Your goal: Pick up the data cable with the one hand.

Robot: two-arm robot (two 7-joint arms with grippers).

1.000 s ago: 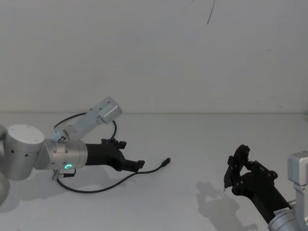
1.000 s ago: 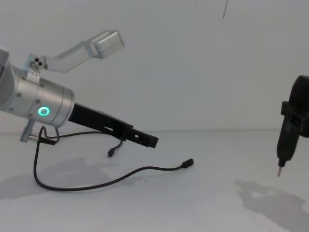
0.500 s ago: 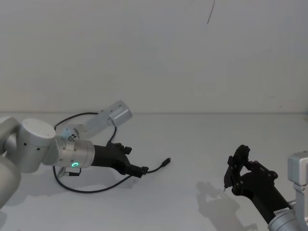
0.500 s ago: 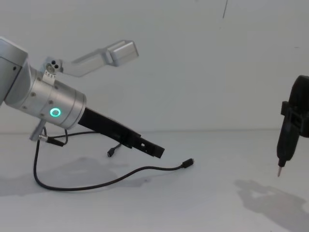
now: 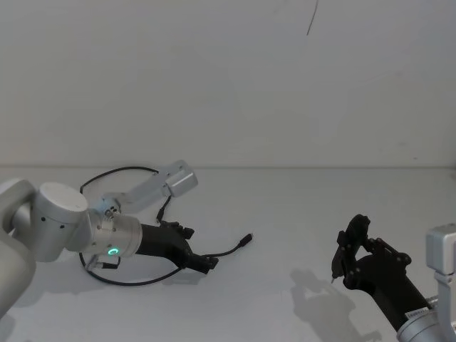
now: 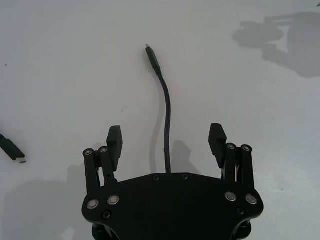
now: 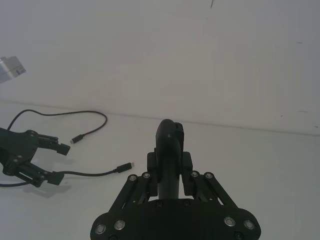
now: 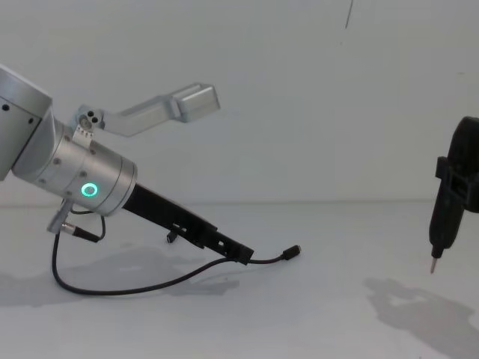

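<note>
My left gripper is going to pick up the data cable, and next it will grab the thin cord a few plug lengths behind its plug (image 8: 263, 262).
The data cable (image 5: 142, 279) lies on the white table as a thin black loop, one plug (image 5: 247, 239) pointing right. My left gripper (image 5: 206, 263), black on a silver wrist with a green ring, is low over the table. In the left wrist view it (image 6: 165, 128) is open, and the cable (image 6: 167, 115) runs between its fingers (image 6: 114, 140) without touching them. The chest view has its tip (image 8: 239, 254) almost on the cable (image 8: 150, 280). The cable's other plug (image 6: 10, 148) lies off to one side. My right gripper (image 5: 349, 251) hovers at the right, shut on a dark pen-like tool (image 7: 170, 147).
The white table (image 5: 299, 206) meets a plain white wall at its back edge (image 5: 285, 168). The tool's pointed tip (image 8: 432, 265) hangs above the table at the right, with its shadow (image 8: 412, 307) below. A wide stretch of bare table lies between the two arms.
My left gripper has dropped toward the table and tilted down, coming to straddle the cable near its right plug. The cable and the right arm have stayed still.
</note>
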